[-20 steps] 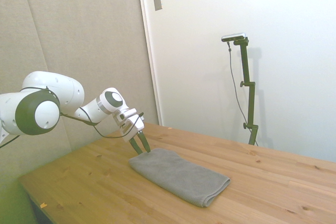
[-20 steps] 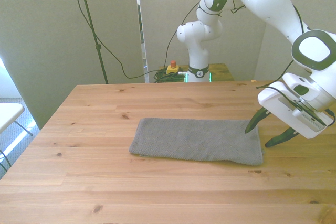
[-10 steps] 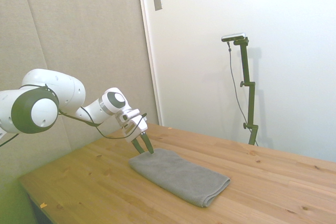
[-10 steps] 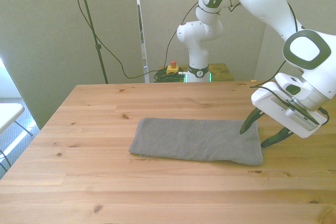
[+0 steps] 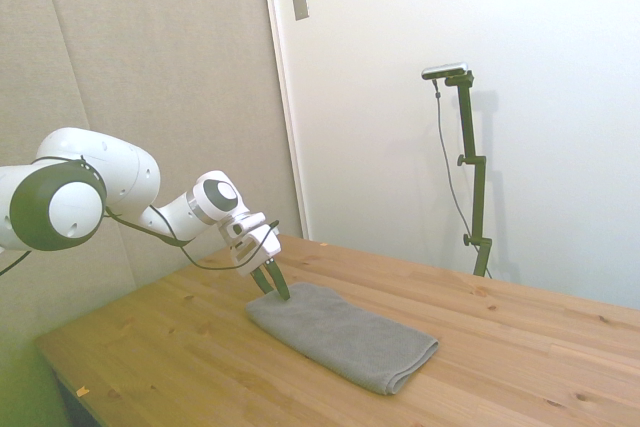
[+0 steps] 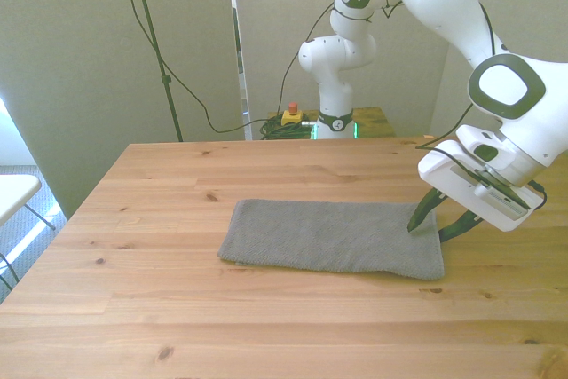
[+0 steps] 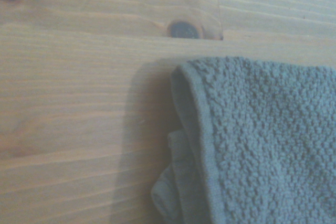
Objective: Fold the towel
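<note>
The towel [image 6: 333,237] has a layered short end that is lying between my open fingers, so my gripper should pinch that end next.
The grey towel [image 6: 333,237] lies flat on the wooden table [image 6: 177,326] as a long folded rectangle. In the side view the towel [image 5: 340,335] runs away from the arm. My gripper [image 6: 433,226] is tilted down at the towel's end on the front view's right. It is open: one dark finger [image 6: 417,216] touches the top of the cloth near the far corner, the other is just off the edge. From the side, the gripper [image 5: 272,287] meets the towel's far end. The wrist view shows the layered corner of the towel [image 7: 252,145] on the wood.
A red and yellow button box [image 6: 291,115] sits on a wooden stand by the robot's base, behind the table. A thin black cable stand [image 6: 155,46] rises at the front view's left. A white object [image 6: 13,193] pokes in at that view's left edge.
The gripper has moved lower and inward onto the towel's end, and its fingers stand a little closer together. The towel has not moved.
</note>
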